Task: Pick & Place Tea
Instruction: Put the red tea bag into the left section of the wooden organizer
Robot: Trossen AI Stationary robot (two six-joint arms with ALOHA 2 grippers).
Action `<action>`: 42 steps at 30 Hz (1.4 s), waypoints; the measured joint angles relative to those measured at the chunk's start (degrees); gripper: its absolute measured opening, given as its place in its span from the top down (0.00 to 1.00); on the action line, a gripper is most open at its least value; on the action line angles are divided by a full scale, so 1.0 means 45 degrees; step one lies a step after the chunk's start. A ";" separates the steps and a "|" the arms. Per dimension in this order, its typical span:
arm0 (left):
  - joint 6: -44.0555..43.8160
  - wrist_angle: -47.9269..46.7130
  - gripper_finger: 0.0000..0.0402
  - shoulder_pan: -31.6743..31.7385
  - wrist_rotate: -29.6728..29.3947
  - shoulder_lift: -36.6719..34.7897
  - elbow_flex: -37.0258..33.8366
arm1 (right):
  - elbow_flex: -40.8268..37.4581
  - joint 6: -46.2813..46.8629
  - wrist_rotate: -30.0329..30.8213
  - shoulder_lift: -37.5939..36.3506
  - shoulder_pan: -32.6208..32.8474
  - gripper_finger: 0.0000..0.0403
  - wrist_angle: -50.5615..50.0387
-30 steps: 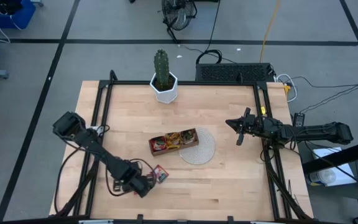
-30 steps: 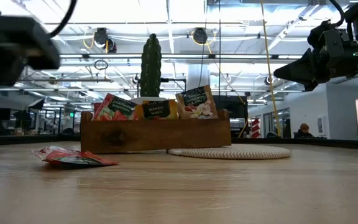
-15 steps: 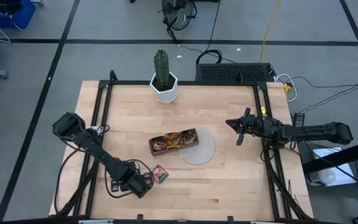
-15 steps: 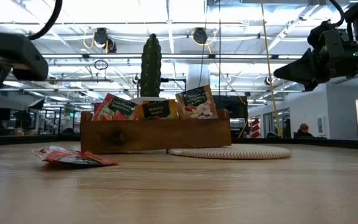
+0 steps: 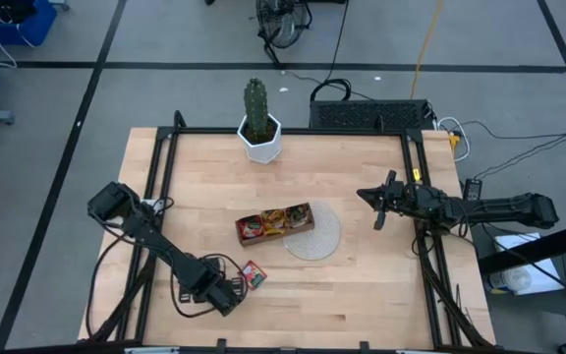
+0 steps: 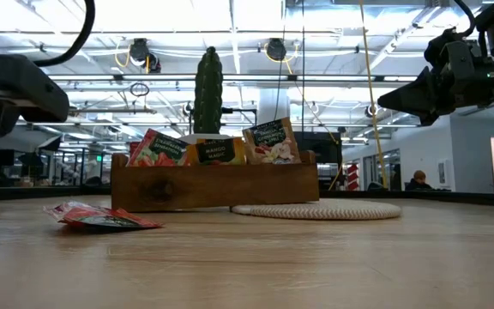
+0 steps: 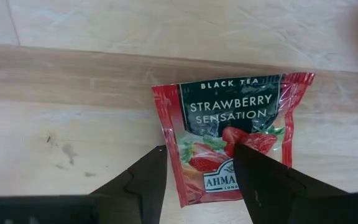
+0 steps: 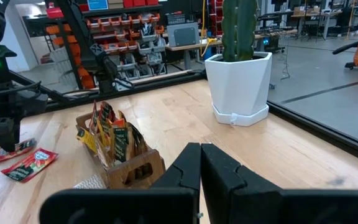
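Observation:
The strawberry tea sachet needs to stand in the wooden tray, so my left gripper will grab the sachet by its Ahmad logo end (image 7: 219,180) next.
A red strawberry tea sachet (image 7: 229,137) lies flat on the wooden table. My left gripper (image 7: 197,180) points down over it, open, one finger at the sachet's side edge and the other over its printed face. Whether they touch it does not show. In the high view this gripper (image 5: 226,293) sits near the table's front left, with a second red sachet (image 5: 254,275) lying beside it. The brown wooden tray (image 5: 275,224) holds several sachets standing on edge. My right gripper (image 5: 373,200) waits shut, raised at the right side.
A round woven mat (image 5: 317,236) lies under the tray's right end. A cactus in a white pot (image 5: 260,138) stands at the far edge. A black frame (image 5: 160,177) runs around the table. Bare wood stretches along the front right.
My left gripper has sunk toward the table over the red sachet, staying open and pointing down. The sachets and the right arm have kept still.

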 joint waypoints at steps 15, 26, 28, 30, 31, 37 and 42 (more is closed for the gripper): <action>0.0423 0.0076 0.82 -0.0044 -0.0217 0.0015 -0.0031 | 0.0000 0.0002 0.0000 -0.0002 -0.0002 1.00 -0.0002; 0.3543 -0.0234 0.99 0.0130 -0.1635 -0.1121 -0.0191 | 0.0000 0.0001 0.0000 -0.0005 0.0001 1.00 -0.0004; 0.3664 -0.0525 0.99 0.0138 -0.2809 -0.1808 -0.0160 | 0.0000 0.0002 0.0000 -0.0005 -0.0004 1.00 -0.0004; 0.3771 -0.1075 0.99 0.0143 -0.3911 -0.2250 0.0163 | 0.0000 0.0001 -0.0004 -0.0005 -0.0004 1.00 -0.0004; 0.3879 -0.1602 0.99 0.0165 -0.4433 -0.2356 0.0341 | 0.0000 0.0003 0.0000 -0.0005 0.0001 1.00 -0.0004; 0.6006 -0.3881 1.00 0.0910 -0.8533 -0.2419 0.1121 | 0.0000 0.0003 -0.0001 -0.0005 0.0000 1.00 -0.0004; 0.8643 -0.3871 1.00 0.1775 -1.2333 -0.2416 0.1088 | 0.0000 0.0001 0.0000 0.0000 -0.0003 1.00 -0.0004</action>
